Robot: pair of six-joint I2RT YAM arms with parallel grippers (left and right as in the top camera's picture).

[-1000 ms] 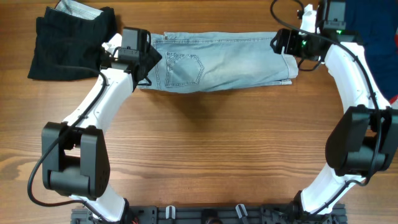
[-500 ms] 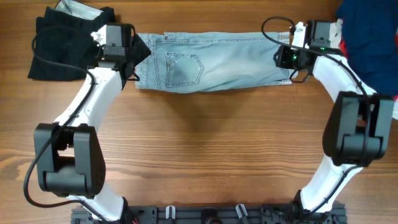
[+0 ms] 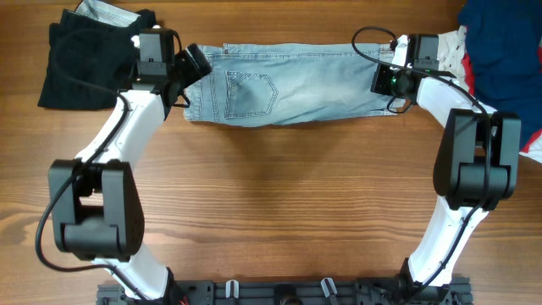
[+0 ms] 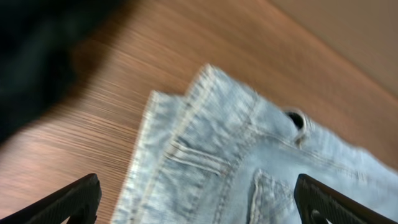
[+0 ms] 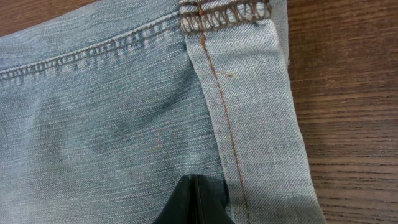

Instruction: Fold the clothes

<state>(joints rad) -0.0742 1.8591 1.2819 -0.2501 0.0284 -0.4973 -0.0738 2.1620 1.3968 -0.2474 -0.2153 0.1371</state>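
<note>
My left gripper will fold the waistband end over toward the shorts' hem (image 3: 393, 103) next, so it will grab the denim shorts by the waistband end (image 3: 207, 89) beside the belt loop.
The clothes, light blue denim shorts (image 3: 288, 85), lie flat along the far side of the table, waistband to the left and leg hem to the right. My left gripper (image 3: 191, 64) hovers open over the waistband corner. In the left wrist view its two fingers straddle the waistband end of the shorts (image 4: 236, 155), and the left gripper (image 4: 199, 202) has nothing pinched in it. My right gripper (image 3: 391, 81) is at the hem end. In the right wrist view the right gripper (image 5: 196, 186) is shut, tips pressed together into the denim (image 5: 124, 112) just left of the orange hem seam.
A black garment (image 3: 85, 59) lies at the far left, close to my left arm, and shows as a dark blur (image 4: 31, 50) in the left wrist view. A dark navy garment (image 3: 500, 42) is piled at the far right corner. Bare wooden table (image 3: 279, 195) fills the near side.
The right gripper has moved onto the hem and closed on the denim. The left gripper has shifted slightly up and left to the waistband corner and stayed open.
</note>
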